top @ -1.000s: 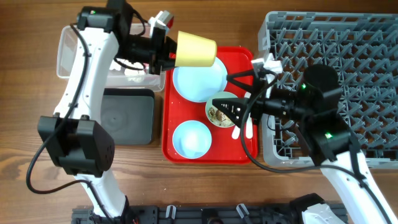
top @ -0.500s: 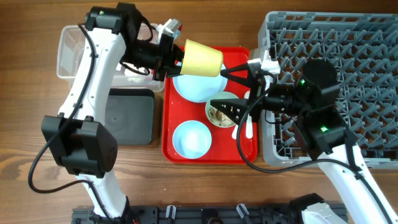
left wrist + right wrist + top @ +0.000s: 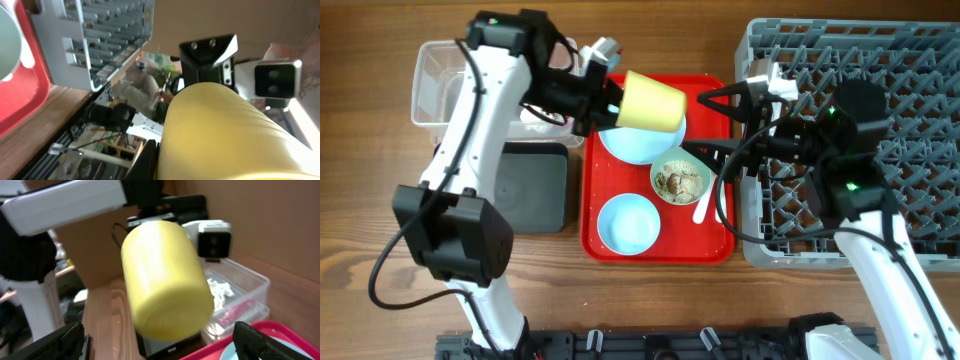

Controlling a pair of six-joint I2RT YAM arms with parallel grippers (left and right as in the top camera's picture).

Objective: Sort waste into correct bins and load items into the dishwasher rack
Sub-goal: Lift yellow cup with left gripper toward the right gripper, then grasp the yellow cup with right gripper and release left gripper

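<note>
My right gripper should next load the yellow cup opening first into the dishwasher rack (image 3: 880, 60), so it should grab the cup by its closed end (image 3: 672, 107), opposite my left gripper.
My left gripper (image 3: 620, 100) is shut on the small yellow cup (image 3: 653, 100) and holds it on its side above the pale blue plate (image 3: 632, 140). The cup fills the lower right of the left wrist view (image 3: 225, 135) and faces my right wrist camera (image 3: 165, 280). My right gripper (image 3: 712, 125) is open and empty, just right of the cup, its fingers spread wide (image 3: 160, 347). The pale green bowl (image 3: 680, 178) holds food scraps. The pale blue bowl (image 3: 628, 222) and a white spoon (image 3: 703, 205) lie on the red tray (image 3: 660, 248). The grey dishwasher rack (image 3: 880, 60) is on the right.
The clear tub (image 3: 435, 80) stands at the far left, with white tissue (image 3: 217, 287) and a red wrapper (image 3: 235, 312) inside. The black tray (image 3: 525, 185) lies in front of it. The rack's corner (image 3: 100, 40) is near the cup's path.
My left arm has carried the yellow cup to the right over the plate. My right gripper has pulled back from above the green bowl, toward the rack, and now faces the cup.
</note>
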